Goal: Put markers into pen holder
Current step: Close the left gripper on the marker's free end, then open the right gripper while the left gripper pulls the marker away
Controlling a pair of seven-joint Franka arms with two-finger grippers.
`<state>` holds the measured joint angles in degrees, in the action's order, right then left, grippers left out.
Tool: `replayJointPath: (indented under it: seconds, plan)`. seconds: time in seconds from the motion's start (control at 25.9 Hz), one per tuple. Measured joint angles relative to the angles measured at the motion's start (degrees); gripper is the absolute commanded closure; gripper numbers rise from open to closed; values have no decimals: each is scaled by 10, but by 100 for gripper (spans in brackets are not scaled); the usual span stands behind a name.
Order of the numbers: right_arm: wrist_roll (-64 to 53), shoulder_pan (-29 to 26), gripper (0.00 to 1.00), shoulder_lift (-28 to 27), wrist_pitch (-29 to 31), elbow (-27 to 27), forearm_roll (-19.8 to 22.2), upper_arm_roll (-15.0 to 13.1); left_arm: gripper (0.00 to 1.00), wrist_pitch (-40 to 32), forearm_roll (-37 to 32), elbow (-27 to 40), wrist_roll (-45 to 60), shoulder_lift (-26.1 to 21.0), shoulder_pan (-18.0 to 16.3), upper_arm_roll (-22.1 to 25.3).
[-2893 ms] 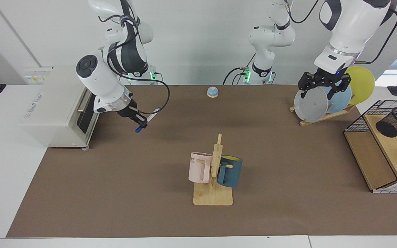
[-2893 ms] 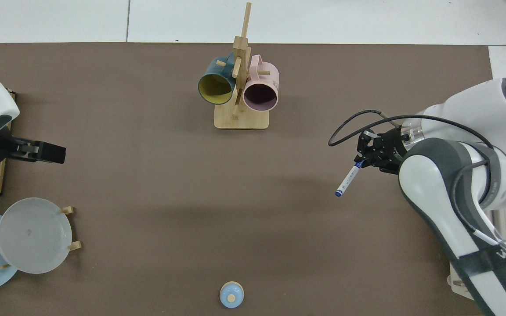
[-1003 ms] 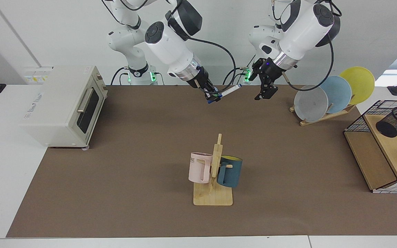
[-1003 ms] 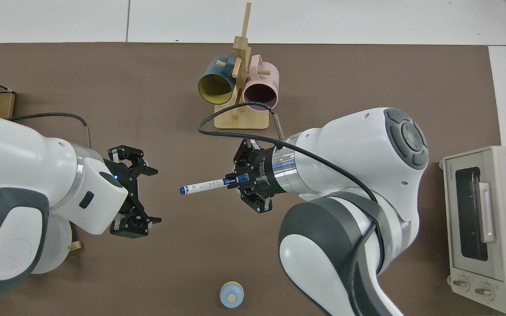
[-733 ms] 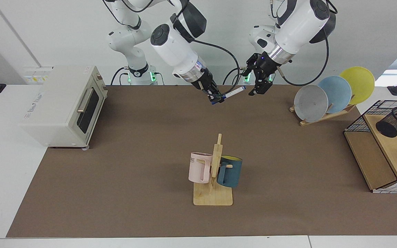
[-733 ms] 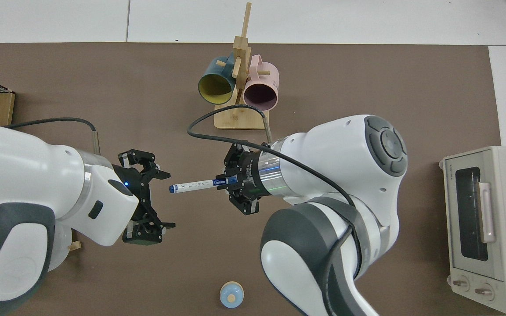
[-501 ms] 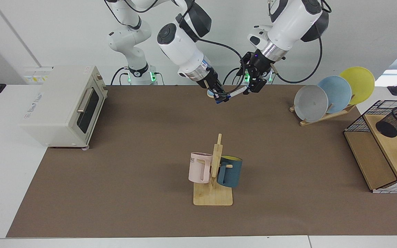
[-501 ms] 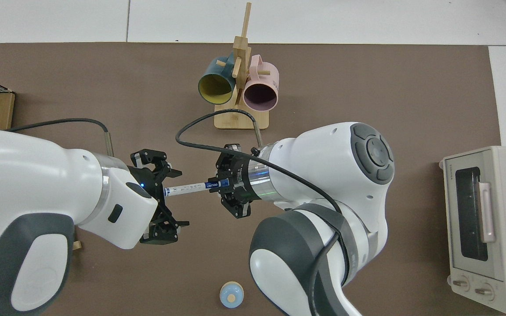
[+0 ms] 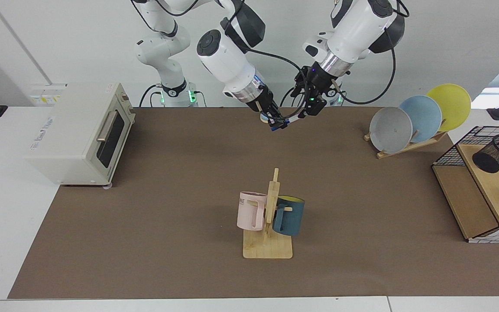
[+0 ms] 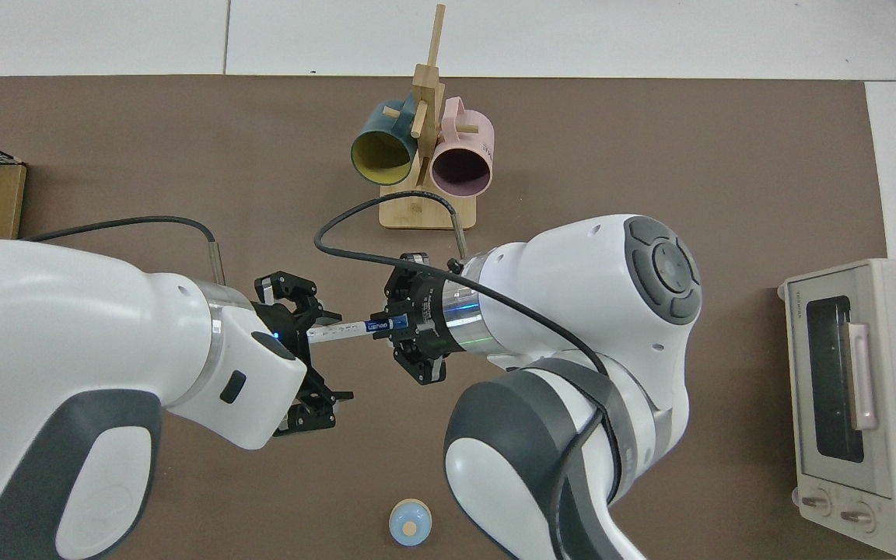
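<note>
My left gripper takes hold of the marker by its white end [image 9: 294, 119] next, to take it from my right gripper for the pen holder [image 9: 498, 152].
The marker [image 9: 292, 117], white barrel with a blue cap, hangs nearly level above the far middle of the brown mat. My right gripper [image 9: 278, 123] is shut on its capped end. In the top view the marker [image 10: 339, 330] sticks out leftward from the right gripper [image 10: 395, 327]. My left gripper [image 9: 308, 106] faces it, open, and the marker's free end lies between the spread fingers of the left gripper [image 10: 323, 354] without visible contact. The pen holder [image 9: 498, 152], a black mesh cup, stands upright on a wooden shelf at the far right; the top view does not show it.
A wooden mug rack [image 9: 268, 242] with a pink mug [image 9: 249, 211] and a dark blue mug [image 9: 289, 215] stands mid-table. A toaster oven [image 9: 80, 132] is at the left, a plate rack [image 9: 414, 123] and a wire basket frame [image 9: 461, 145] at the right. A small blue bell [image 10: 410, 522] sits behind the grippers.
The right gripper carried the marker from beside the toaster oven to the far middle. The left gripper swung over from the plate rack and slid its open fingers around the marker's free end.
</note>
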<state>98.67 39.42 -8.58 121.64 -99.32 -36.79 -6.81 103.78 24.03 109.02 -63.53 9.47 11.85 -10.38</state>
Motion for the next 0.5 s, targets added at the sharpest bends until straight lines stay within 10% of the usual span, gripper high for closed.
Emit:
replayJointPath:
  seconds: [0.23, 0.5]
  plan:
    - [0, 1, 100, 0, -5, -3, 0, 3, 81, 16, -13, 0, -3, 0, 0, 1]
    - [0, 3, 100, 0, -4, -4, 0, 5, 56, 24, -49, 0, -8, 0, 0, -1]
